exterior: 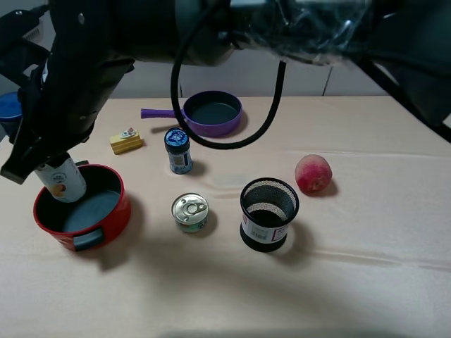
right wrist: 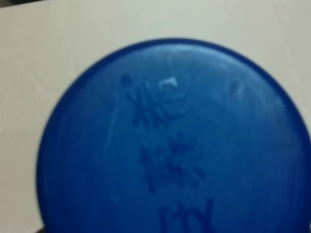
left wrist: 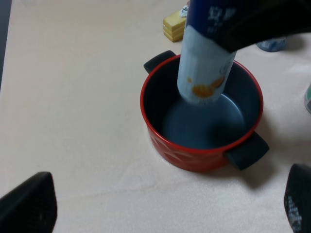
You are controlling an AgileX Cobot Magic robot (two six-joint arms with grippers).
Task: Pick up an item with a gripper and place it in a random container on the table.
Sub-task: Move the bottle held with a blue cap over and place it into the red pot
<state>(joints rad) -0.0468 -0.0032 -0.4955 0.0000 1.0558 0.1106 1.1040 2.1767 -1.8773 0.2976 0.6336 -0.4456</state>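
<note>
I should lower the bottle farther in with my right gripper before I let go, because the white bottle's lower end (exterior: pixel 70 196) is high above the red pot's bottom.
The tall white bottle (exterior: pixel 62 179) with blue print and an orange fruit picture hangs upright with its lower end over the red pot (exterior: pixel 113 215)'s opening, not yet down in it. My right gripper (exterior: pixel 42 156) has reached across to the left and is shut on the bottle's upper part. The left wrist view shows the bottle (left wrist: pixel 204 73) held above the pot (left wrist: pixel 194 155), under the right gripper's black jaws. Its base does not touch the pot floor but is still well above it. Its blue cap (right wrist: pixel 170 145) fills the right wrist view. My left gripper (left wrist: pixel 163 208) is open and empty, short of the pot.
On the beige cloth of the table (exterior: pixel 366 282) are a purple long-handled pan (exterior: pixel 211 113), a short blue-lidded jar (exterior: pixel 178 150), a yellow block (exterior: pixel 126 141), a tin can (exterior: pixel 190 212), a black mesh cup (exterior: pixel 268 213) and a peach (exterior: pixel 313 173).
</note>
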